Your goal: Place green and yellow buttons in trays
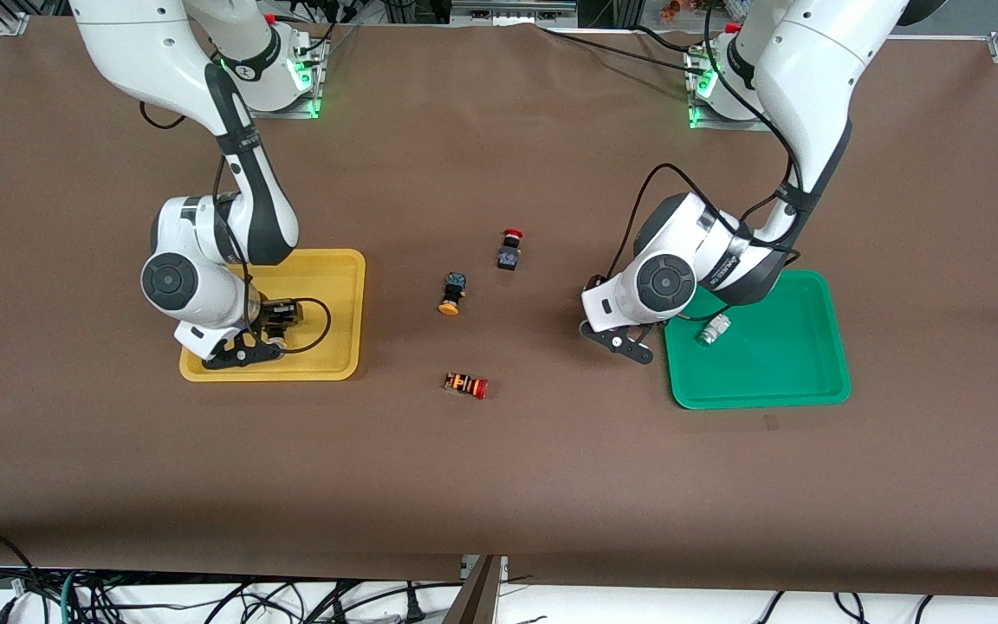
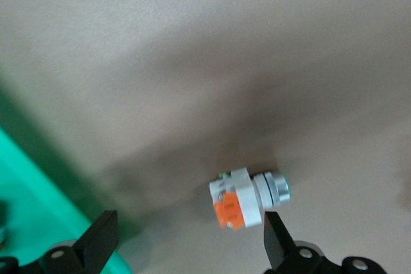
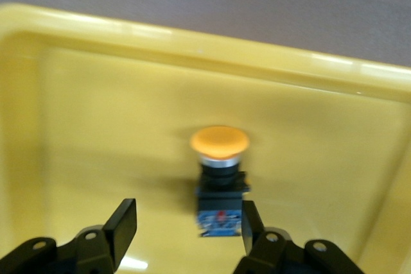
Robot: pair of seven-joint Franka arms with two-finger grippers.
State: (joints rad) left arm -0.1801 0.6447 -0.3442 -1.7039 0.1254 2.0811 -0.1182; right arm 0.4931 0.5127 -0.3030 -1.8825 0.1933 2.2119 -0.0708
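The left gripper grabs the whitish button by its silver cap point(image 2: 279, 188) and white block end next, to place it in the green tray point(image 2: 35, 203).
My right gripper point(image 1: 278, 322) hangs open low over the yellow tray point(image 1: 334, 295). In the right wrist view a black button with a yellow-orange cap point(image 3: 220, 171) lies in the yellow tray point(image 3: 96, 126), close beside one finger of the open gripper point(image 3: 186, 219). My left gripper point(image 1: 638, 334) is low over the mat at the green tray's point(image 1: 776, 364) edge. In the left wrist view it point(image 2: 188, 229) is open, its right fingertip just short of a whitish button with an orange block point(image 2: 247, 197), which lies on the mat beside the green tray point(image 2: 32, 197). A whitish-silver button point(image 1: 713, 329) lies in the green tray. Another yellow-capped black button point(image 1: 453, 293) lies mid-table.
A black switch with a red cap point(image 1: 510, 250) lies mid-table, farther from the front camera than the yellow-capped one. An orange-striped switch with a red cap point(image 1: 467, 385) lies nearer the camera. Cables trail from both wrists.
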